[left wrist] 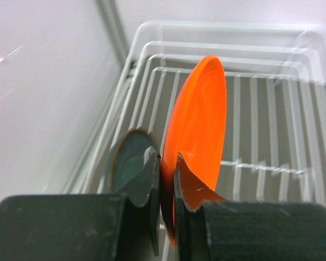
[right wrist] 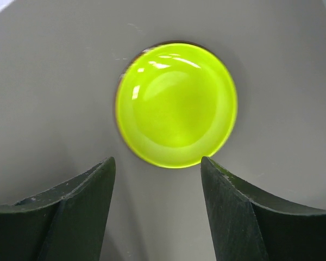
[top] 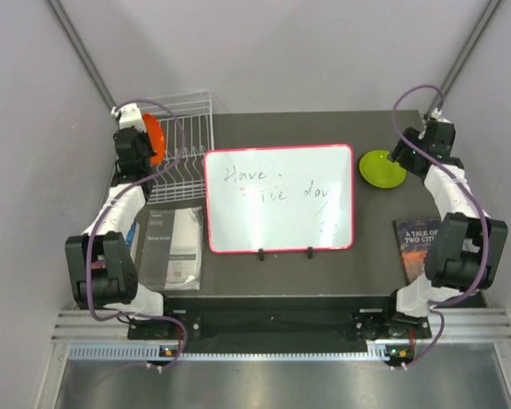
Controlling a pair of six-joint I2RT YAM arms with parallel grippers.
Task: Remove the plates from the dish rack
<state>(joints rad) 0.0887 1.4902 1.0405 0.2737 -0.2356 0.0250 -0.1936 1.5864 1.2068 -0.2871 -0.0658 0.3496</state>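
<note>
The right gripper reaches the orange plate next and grabs the plate's rim opposite my left gripper, so the plate's base stays free for stacking.
My left gripper point(left wrist: 167, 163) is shut on the rim of the orange plate point(left wrist: 198, 125), which stands on edge over the white wire dish rack point(left wrist: 261, 109). In the top view the orange plate point(top: 154, 138) is at the rack's left side point(top: 187, 128) beside the left gripper point(top: 136, 141). A teal-blue plate point(left wrist: 125, 160) lies behind the left finger, partly hidden. The lime green plate point(right wrist: 176, 104) lies flat on the table at the right point(top: 382, 168). My right gripper point(right wrist: 157, 163) is open and empty just above it point(top: 409, 153). No red plate shows.
A whiteboard with a red frame point(top: 279, 198) lies mid-table. A grey booklet point(top: 172, 247) lies at the front left, a dark book point(top: 416, 247) at the front right. The left wall stands close to the rack.
</note>
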